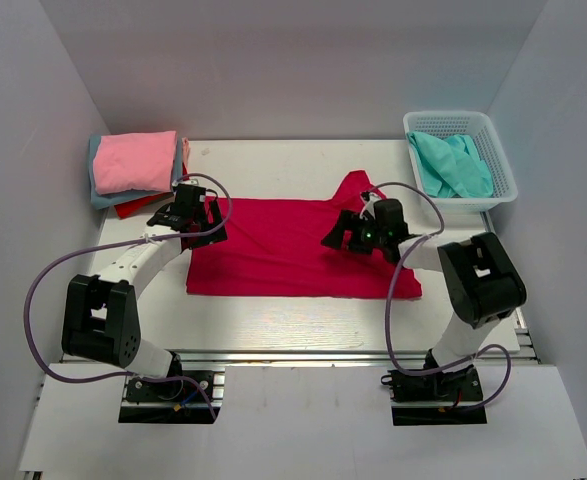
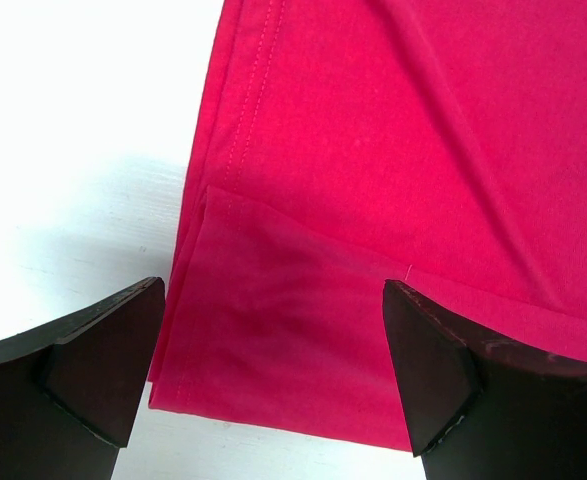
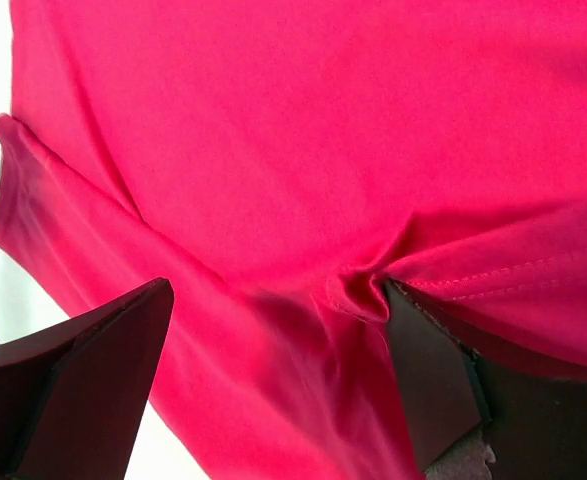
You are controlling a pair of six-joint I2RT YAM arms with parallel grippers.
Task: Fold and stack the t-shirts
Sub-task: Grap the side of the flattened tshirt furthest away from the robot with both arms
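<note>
Next, my left gripper grabs the t-shirt's back corner on the gripper's side to fold the back edge of the crimson-magenta t-shirt point(image 1: 283, 252) over toward the front.
A crimson-magenta t-shirt point(image 1: 283, 252) lies spread flat in the middle of the table, with one sleeve point(image 1: 356, 186) pointing to the back. My left gripper point(image 1: 189, 214) hovers over the shirt's left edge. In the left wrist view it point(image 2: 273, 300) is open, its fingers point(image 2: 108, 365) astride a folded corner of the cloth point(image 2: 273, 330). My right gripper point(image 1: 346, 236) is low over the shirt's right part. It point(image 3: 278, 300) is open too, with crimson cloth point(image 3: 273, 150) below it and a bunched hem point(image 3: 358, 295) touching its right finger point(image 3: 428, 380).
At the back left sits a stack of folded t-shirts: light pink point(image 1: 133, 160) on top, grey-blue point(image 1: 97, 190) and red point(image 1: 133, 208) under it. A white mesh basket point(image 1: 451, 118) at the back right holds a teal t-shirt point(image 1: 455, 166). White walls enclose the table point(image 1: 273, 160).
</note>
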